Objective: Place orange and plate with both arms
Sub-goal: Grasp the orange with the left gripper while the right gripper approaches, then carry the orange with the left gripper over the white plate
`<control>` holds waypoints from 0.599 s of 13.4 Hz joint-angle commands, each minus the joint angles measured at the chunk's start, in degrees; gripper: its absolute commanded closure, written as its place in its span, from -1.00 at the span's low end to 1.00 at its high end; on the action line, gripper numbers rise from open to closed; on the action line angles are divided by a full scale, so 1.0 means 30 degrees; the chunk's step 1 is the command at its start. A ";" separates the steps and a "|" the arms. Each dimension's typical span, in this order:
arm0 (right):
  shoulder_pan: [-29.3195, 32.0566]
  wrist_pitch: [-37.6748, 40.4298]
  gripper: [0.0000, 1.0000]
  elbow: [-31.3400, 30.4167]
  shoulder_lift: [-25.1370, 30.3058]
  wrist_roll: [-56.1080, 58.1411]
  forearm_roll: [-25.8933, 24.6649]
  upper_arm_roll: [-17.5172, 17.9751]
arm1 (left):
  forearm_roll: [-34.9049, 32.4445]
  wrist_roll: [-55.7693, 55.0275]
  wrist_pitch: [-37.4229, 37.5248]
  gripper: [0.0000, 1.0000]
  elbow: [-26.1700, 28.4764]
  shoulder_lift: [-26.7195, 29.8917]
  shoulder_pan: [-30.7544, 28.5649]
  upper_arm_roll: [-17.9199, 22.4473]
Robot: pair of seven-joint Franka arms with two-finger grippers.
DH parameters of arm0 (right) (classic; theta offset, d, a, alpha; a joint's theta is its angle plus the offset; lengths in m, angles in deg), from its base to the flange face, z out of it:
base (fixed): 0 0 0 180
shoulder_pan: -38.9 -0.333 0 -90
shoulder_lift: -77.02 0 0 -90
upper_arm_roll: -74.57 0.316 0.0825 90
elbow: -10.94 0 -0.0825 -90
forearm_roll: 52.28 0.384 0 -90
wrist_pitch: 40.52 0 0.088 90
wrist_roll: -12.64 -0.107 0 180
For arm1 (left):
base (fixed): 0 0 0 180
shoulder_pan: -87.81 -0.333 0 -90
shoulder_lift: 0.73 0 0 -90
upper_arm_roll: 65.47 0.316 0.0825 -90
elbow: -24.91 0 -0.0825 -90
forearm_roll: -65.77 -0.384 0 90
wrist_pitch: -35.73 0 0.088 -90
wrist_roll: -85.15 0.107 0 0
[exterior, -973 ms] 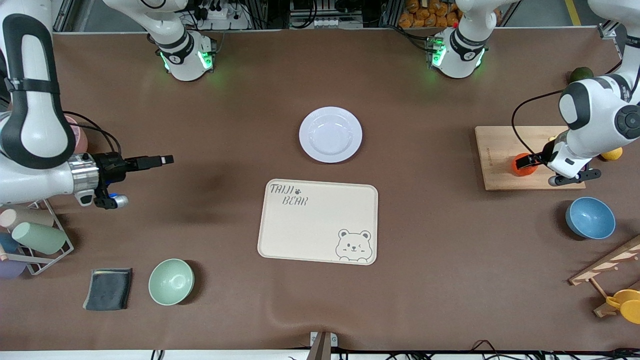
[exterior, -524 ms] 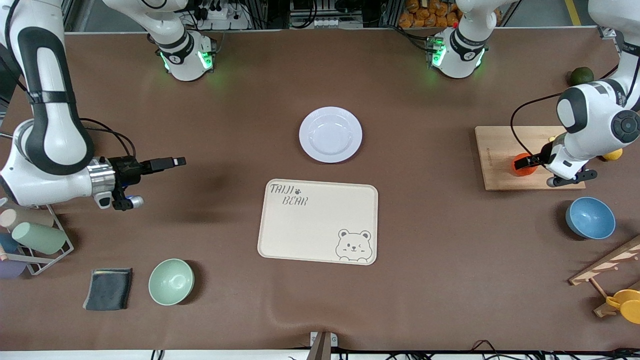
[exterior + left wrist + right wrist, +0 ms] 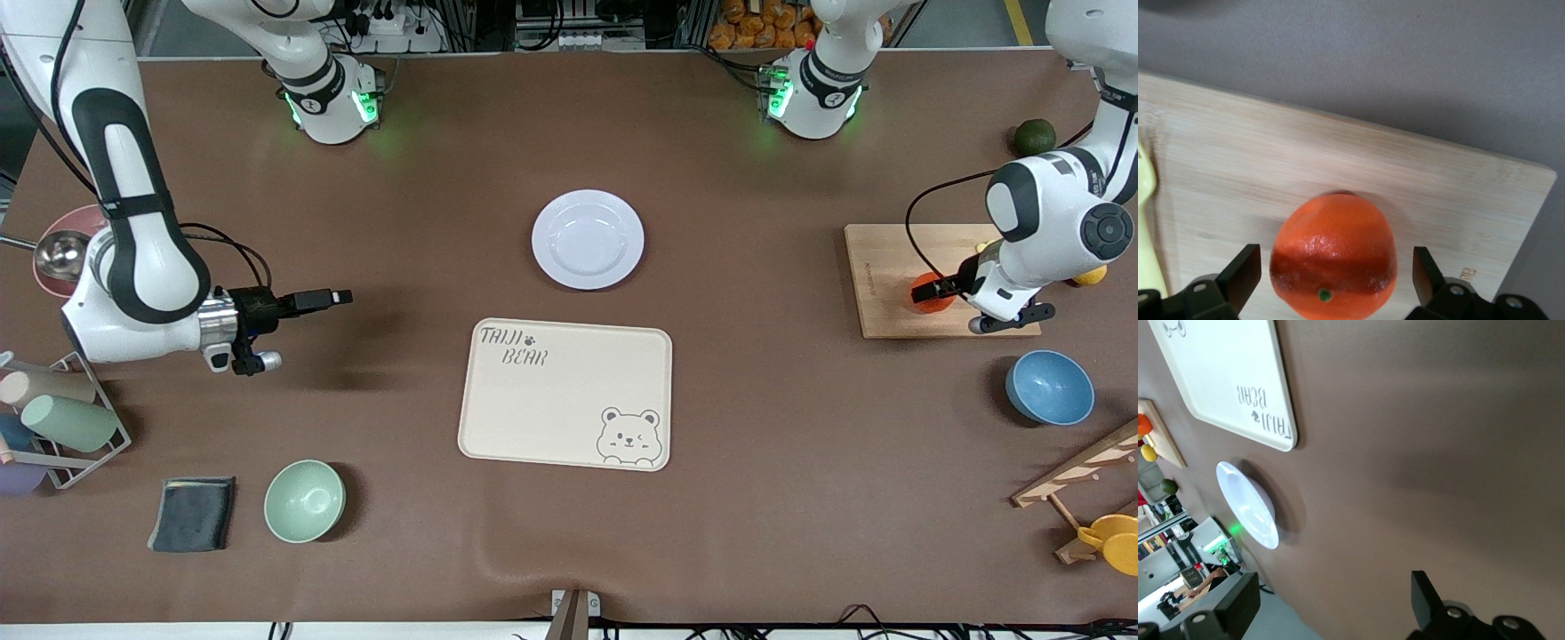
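Observation:
The left gripper's fingers reach down beside the orange on the cutting board [image 3: 889,267]. The left gripper should close now. Closing now would hold the orange.
The red-orange orange [image 3: 932,293] sits on a wooden cutting board [image 3: 889,267] at the left arm's end of the table. My left gripper [image 3: 938,290] is low over it and open, one finger on each side with a gap at both. In the left wrist view the orange [image 3: 1333,257] fills most of the space between the gripper's [image 3: 1333,270] fingers. The pale lavender-white plate [image 3: 588,238] lies at the table's middle, farther from the front camera than the beige bear tray [image 3: 566,391]. My right gripper [image 3: 342,296] is open and empty, above bare table toward the right arm's end. The right wrist view [image 3: 1333,593] shows the plate [image 3: 1248,505] far off.
A lemon [image 3: 1089,274] lies by the board, a dark green fruit [image 3: 1034,136] farther back. A blue bowl [image 3: 1049,387] and a wooden rack [image 3: 1080,476] with a yellow cup stand near the left arm. A mint bowl [image 3: 304,500], dark cloth [image 3: 193,513] and cup rack [image 3: 62,427] sit near the right arm.
The right arm has swung its open gripper toward the table's middle. The left gripper has shifted slightly at the orange, which has stayed on the board.

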 commanded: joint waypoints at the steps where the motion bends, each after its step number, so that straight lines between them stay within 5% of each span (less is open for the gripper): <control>1: -0.0490 -0.0977 -1.00 -0.0393 -0.0116 0.0405 0.0527 -0.0033 | -0.0431 -0.0020 -0.0469 -0.80 0.0083 -0.0209 -0.0317 -0.0222; 3: -0.0551 -0.1156 -1.00 -0.0510 -0.0146 0.0405 0.0557 -0.0033 | -0.0431 -0.0020 -0.0440 0.18 0.0083 -0.0325 -0.0288 -0.0222; 5: -0.0580 -0.1127 -1.00 -0.0510 -0.0146 0.0376 0.0586 -0.0004 | -0.0461 0.0241 -0.0411 0.57 -0.0004 -0.0239 -0.0317 -0.0222; 8: -0.0784 -0.1331 -1.00 -0.0743 -0.0524 0.0405 0.1140 -0.0004 | -0.0461 0.0451 0.0520 0.87 -0.0704 0.1103 -0.0083 -0.1123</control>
